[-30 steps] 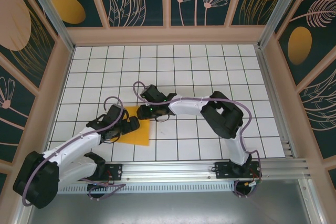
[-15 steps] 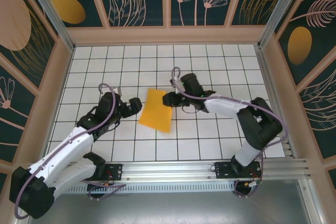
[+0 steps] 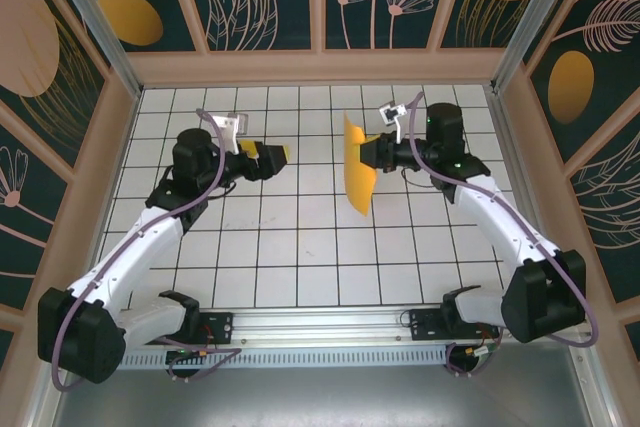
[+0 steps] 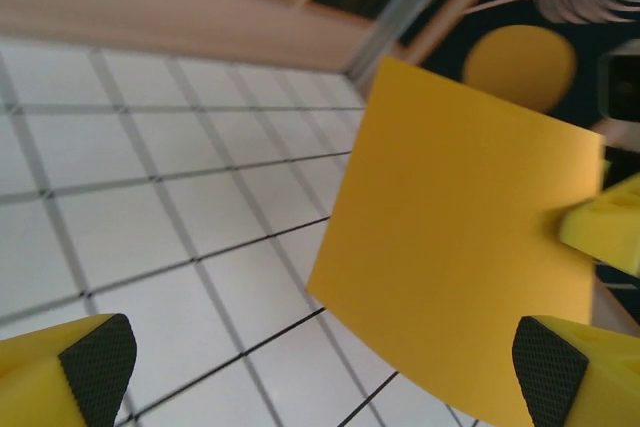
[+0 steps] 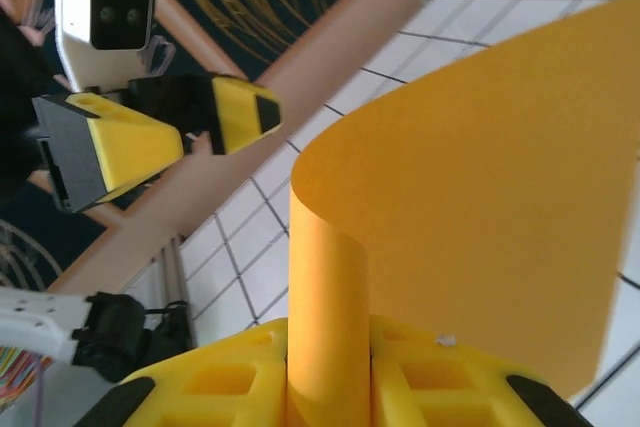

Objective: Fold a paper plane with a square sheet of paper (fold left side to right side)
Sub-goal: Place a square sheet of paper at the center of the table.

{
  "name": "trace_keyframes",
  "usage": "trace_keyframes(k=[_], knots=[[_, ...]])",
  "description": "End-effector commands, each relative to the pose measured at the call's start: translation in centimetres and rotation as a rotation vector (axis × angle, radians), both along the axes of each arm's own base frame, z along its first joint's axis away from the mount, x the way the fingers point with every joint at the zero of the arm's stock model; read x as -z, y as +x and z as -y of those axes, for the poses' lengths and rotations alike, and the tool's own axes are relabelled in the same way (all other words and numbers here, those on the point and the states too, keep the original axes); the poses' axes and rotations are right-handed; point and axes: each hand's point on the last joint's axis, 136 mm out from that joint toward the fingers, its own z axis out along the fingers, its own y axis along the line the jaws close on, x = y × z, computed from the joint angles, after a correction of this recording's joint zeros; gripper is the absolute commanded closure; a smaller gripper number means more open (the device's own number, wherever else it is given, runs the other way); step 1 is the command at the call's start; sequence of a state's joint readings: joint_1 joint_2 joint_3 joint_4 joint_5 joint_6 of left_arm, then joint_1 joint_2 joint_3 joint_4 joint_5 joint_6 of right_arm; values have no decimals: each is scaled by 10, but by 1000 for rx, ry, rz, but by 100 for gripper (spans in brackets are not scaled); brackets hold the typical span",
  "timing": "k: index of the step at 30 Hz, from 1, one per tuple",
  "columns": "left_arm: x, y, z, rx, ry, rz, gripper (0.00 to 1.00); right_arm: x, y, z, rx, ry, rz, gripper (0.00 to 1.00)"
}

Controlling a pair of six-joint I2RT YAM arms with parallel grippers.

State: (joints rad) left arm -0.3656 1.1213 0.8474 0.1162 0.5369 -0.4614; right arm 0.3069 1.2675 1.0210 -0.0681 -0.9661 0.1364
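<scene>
My left gripper reaches the sheet of paper next and grabs its loose edge opposite my right gripper, to fold that side of the sheet across.
The square sheet of paper [image 3: 356, 175] is orange-yellow and hangs on edge in the air over the back middle of the table. It is one curled sheet with no paper plane shape. My right gripper [image 3: 373, 152] is shut on its right edge. In the right wrist view the square sheet of paper [image 5: 480, 197] rolls up between the yellow fingers [image 5: 430, 377] of my right gripper [image 5: 328, 372]. My left gripper [image 3: 272, 159] is open, about a tile and a half left of the sheet. In the left wrist view the square sheet of paper [image 4: 460, 247] faces my left gripper [image 4: 320, 362], apart from both pads.
White grid tiles [image 3: 300, 237] cover the table. Wooden walls [image 3: 320, 67] close it in at the back and sides, with a metal rail [image 3: 330, 322] along the near edge. The left gripper [image 5: 160, 137] appears beyond the sheet in the right wrist view.
The right gripper has lifted the sheet off the table and carried it up and toward the back right. The left arm has swung to the back and slightly right, staying open.
</scene>
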Motion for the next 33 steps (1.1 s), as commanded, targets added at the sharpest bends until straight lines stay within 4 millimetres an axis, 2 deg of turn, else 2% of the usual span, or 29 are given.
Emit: trace_keyframes(k=[1,7,8,11,16,23,25,29,33], knots=[[-52,-21,21,219,-14,257,2,-54,-39,0,-176,31,139,76],[-58,-25,38,361,-41,289,2,-109,-71,3,-292,75,249,76],[-57,-26,40,384,-47,286,2,-116,-76,3,-303,80,265,76],[-69,-30,46,453,-61,314,2,-131,-88,6,-326,94,310,76],[-78,-45,52,576,-82,331,3,-139,-101,9,-344,104,351,76],[-78,-65,60,700,-104,324,15,-128,-94,7,-330,97,329,76],[-75,-69,65,734,-103,309,24,-123,-92,7,-326,96,322,76],[-67,-70,72,772,-91,269,59,-111,-79,7,-272,65,300,75],[-53,-63,74,732,-88,225,92,-94,-50,17,-119,0,251,67]])
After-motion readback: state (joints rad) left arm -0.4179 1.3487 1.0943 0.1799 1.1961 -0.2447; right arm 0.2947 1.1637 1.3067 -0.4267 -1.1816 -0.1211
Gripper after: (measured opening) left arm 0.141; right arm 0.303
